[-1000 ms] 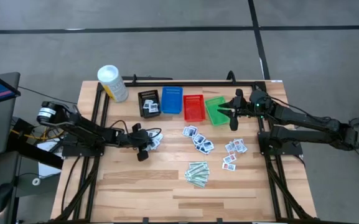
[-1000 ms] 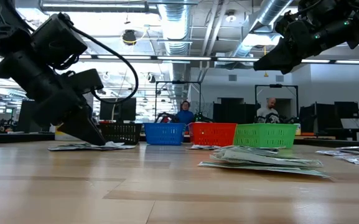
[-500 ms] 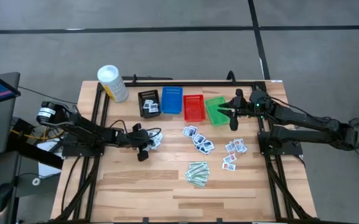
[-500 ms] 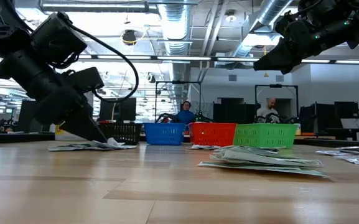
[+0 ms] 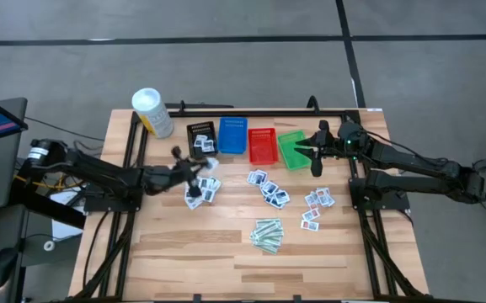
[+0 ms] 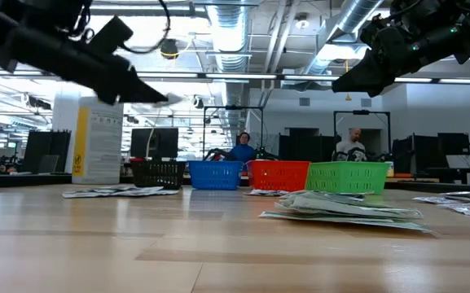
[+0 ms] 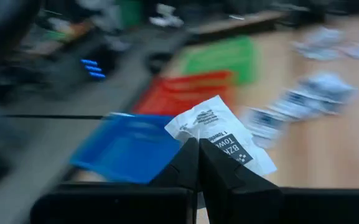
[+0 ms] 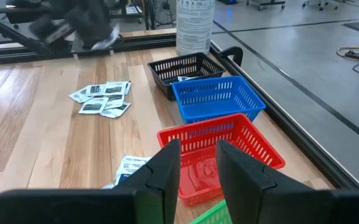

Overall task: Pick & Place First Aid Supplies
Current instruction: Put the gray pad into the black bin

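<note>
I should move the white packet [image 5: 212,162] about 12 cm across, over the black basket [image 5: 203,156], with my left gripper before I let go of the packet. The packet's printed end is still short of the black basket's rim.
My left gripper [image 5: 196,166] is raised above the table just in front of the black basket [image 5: 200,133], shut on one white packet with dark print [image 7: 219,130]. The other first aid supplies lie flat on the wood: a left pile [image 5: 202,192], a middle cluster [image 5: 268,189], a right cluster [image 5: 317,202] and pale-green strips [image 5: 268,234]. A few packets lie in the black basket. My right gripper [image 5: 314,156] hangs open over the green basket [image 5: 291,147], touching nothing. My left gripper pinches the white packet between its two fingers [image 7: 188,158] at the packet's near edge [image 7: 211,142]. The packet is lifted clear of the table and sticks out past the fingertips [image 6: 163,98]. The fingers point level and slightly down.
Black, blue [image 5: 233,135], red [image 5: 262,145] and green baskets stand in a row near the far edge. The white tub with a yellow label [image 5: 152,112] stands at the far left corner. Bare wood lies along the near edge. People show in the room behind.
My left gripper has risen from the left pile of packets, taking one white packet up with it, and has moved toward the far edge, closer to the black basket. The rest of the pile stays on the table. The right arm has kept still.
</note>
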